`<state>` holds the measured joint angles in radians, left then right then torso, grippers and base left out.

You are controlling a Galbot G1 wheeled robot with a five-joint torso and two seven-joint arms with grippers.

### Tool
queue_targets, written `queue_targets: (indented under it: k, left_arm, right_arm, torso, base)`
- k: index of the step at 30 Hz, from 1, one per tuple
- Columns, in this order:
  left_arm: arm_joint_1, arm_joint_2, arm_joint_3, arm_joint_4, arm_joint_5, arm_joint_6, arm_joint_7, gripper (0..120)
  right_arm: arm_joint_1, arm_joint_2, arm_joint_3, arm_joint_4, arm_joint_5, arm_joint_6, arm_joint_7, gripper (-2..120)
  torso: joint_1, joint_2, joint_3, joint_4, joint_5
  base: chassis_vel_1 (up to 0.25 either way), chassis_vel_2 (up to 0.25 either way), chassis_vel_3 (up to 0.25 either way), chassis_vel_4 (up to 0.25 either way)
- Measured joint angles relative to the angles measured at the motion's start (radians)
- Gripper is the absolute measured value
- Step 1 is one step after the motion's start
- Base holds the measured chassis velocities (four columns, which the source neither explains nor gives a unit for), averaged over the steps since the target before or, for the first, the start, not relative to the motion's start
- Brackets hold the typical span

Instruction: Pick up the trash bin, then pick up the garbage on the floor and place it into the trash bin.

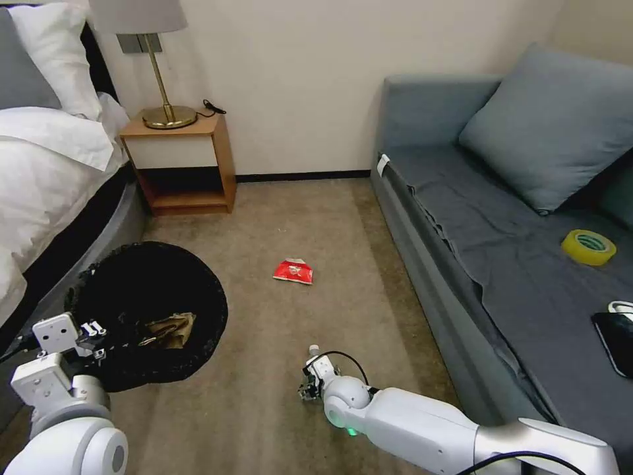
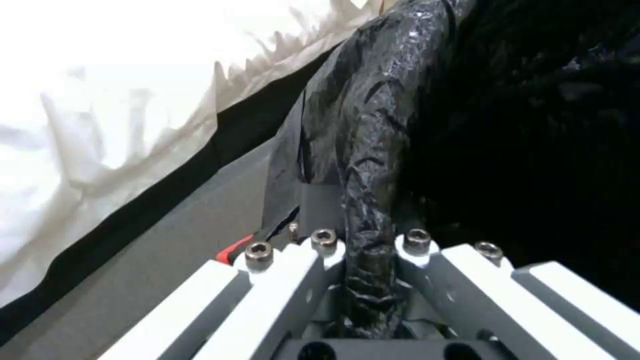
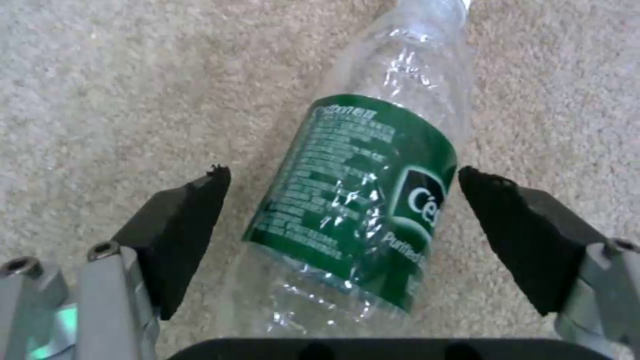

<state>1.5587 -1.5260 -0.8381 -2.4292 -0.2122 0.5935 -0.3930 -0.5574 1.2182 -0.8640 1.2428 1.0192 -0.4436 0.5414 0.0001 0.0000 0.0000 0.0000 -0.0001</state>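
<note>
The right gripper reaches the clear bottle and grips its green label next, to get the bottle off the floor and into the trash bin [image 1: 155, 290].
The trash bin [image 1: 155, 290], lined with a crinkled black bag, hangs tilted at the left beside the bed, and my left gripper [image 1: 92, 332] holds its rim. In the left wrist view that gripper [image 2: 370, 242] is shut on the bag-covered rim [image 2: 373, 150]. A crumpled brown piece of garbage [image 1: 169, 330] lies inside the bin. A red snack packet [image 1: 293, 271] lies on the carpet mid-floor. My right gripper [image 1: 308, 386] is down at the floor. In the right wrist view it [image 3: 343, 175] is open, a finger on either side of the clear bottle with the green label [image 3: 360, 200], which lies on the carpet.
A grey sofa [image 1: 501, 264] runs along the right with a yellow tape roll [image 1: 588, 247] and a black phone [image 1: 616, 340] on its seat. A wooden nightstand [image 1: 181, 161] with a lamp stands by the far wall. The bed [image 1: 46, 171] borders the left.
</note>
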Motion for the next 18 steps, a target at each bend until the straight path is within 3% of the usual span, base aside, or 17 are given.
queue_targets:
  k: [4,11,13,17,18]
  left_arm:
    - [0.0,0.0,0.001,0.0,0.0,0.0,0.0,2]
    - [-0.001,0.0,0.002,0.0,0.0,0.0,0.0,2]
    - [-0.001,0.0,0.003,0.0,0.0,0.0,0.0,2]
    - [-0.004,-0.003,0.006,0.003,0.004,0.0,0.0,2]
    - [-0.004,-0.003,0.006,0.003,0.004,0.0,0.0,2]
  right_arm:
    - [-0.001,-0.003,0.005,0.0,-0.009,0.008,0.0,81]
    - [-0.005,-0.027,0.01,0.013,-0.02,0.016,-0.001,49]
    - [-0.006,-0.03,0.01,0.014,-0.023,0.017,-0.003,48]
    - [-0.009,-0.037,0.011,0.015,-0.031,0.023,-0.008,28]
    - [-0.009,-0.037,0.011,0.015,-0.031,0.023,-0.008,28]
  torso:
    - [0.0,0.0,0.0,0.0001,0.0001]
    - [0.0,0.0,0.0,0.0,0.0001]
    - [0.0,0.0,0.0,0.0,0.0]
    - [0.0,0.0,0.0,0.0,0.0001]
    - [0.0,0.0,0.0,0.0,0.0001]
  base:
    - [0.0,0.0,0.0,0.0]
    - [0.0,0.0,0.0,0.0]
    - [0.0,0.0,0.0,0.0]
    - [0.0,0.0,0.0,0.0]
    - [0.0,0.0,0.0,0.0]
